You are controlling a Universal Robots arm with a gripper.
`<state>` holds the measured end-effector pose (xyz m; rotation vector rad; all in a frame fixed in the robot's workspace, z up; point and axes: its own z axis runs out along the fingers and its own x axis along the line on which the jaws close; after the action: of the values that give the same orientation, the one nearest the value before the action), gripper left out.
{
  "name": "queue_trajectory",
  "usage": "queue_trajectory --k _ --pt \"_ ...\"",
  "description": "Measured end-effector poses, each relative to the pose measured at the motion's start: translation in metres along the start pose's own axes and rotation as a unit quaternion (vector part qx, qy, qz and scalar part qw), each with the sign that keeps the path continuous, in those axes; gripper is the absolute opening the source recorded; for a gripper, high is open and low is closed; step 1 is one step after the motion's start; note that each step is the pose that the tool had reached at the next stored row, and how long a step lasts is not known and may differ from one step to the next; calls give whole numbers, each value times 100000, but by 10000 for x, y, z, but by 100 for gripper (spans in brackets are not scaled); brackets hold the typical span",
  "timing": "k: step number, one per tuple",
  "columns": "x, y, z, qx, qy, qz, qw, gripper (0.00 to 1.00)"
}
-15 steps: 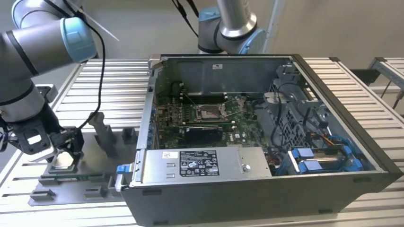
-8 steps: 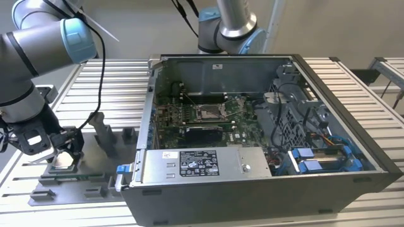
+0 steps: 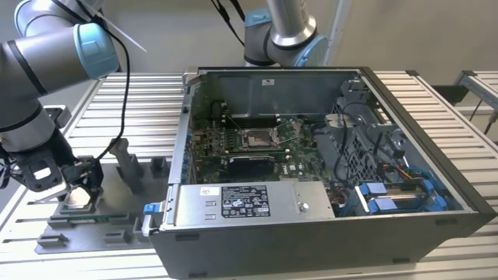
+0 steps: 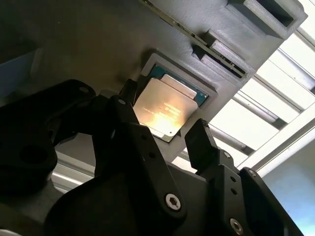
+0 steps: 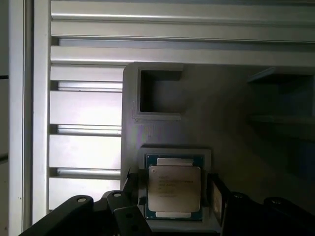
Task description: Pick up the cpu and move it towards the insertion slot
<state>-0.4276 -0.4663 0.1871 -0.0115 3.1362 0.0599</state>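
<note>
Next, my gripper grabs the cpu by its two open side edges, since the nest's sides hem in the cpu's tabbed ends.
The cpu (image 4: 165,109) (image 5: 174,189) lies flat, silvery top up, in a square nest of the grey fixture (image 3: 116,195) at the exterior view's left, outside the computer case. My gripper (image 3: 76,192) (image 4: 163,112) (image 5: 173,192) is lowered over it and open. One black finger (image 5: 132,189) stands on each side of the chip, close to its edges, and the other finger (image 4: 202,135) shows a thin gap. In the exterior view the cpu (image 3: 79,202) peeks out under the fingers. The insertion slot (image 3: 257,138) sits on the green board inside the case, its metal frame open.
The open computer case (image 3: 374,87) has tall walls between the fixture and the slot. A power supply (image 3: 249,203) and blue drive bays (image 3: 400,195) fill its near side. Upright grey fixture blocks (image 3: 128,163) stand beside the gripper. My arm's base (image 3: 284,35) stands behind the case.
</note>
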Motion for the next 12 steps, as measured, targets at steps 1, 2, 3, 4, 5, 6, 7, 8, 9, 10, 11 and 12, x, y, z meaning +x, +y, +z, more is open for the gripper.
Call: queue_trajectory --k 1,2,3,4,5,6,7,8,9,10,11,12 --pt "1 0 1 4 -36 -4 100000 100" --pt "1 0 1 1 -70 -10 100000 100" --pt "1 0 1 2 -86 -14 100000 100" --pt "1 0 1 0 -101 -15 100000 100" --pt "1 0 1 1 -115 -15 100000 100" --pt "1 0 1 4 -126 -20 100000 100" --pt "1 0 1 3 -145 -22 100000 100" --pt "1 0 1 1 -160 -25 100000 100" --pt "1 0 1 2 -177 -27 100000 100" --pt "1 0 1 3 -188 -28 100000 100" --pt "1 0 1 2 -207 -30 100000 100" --pt "1 0 1 4 -220 -33 100000 100"
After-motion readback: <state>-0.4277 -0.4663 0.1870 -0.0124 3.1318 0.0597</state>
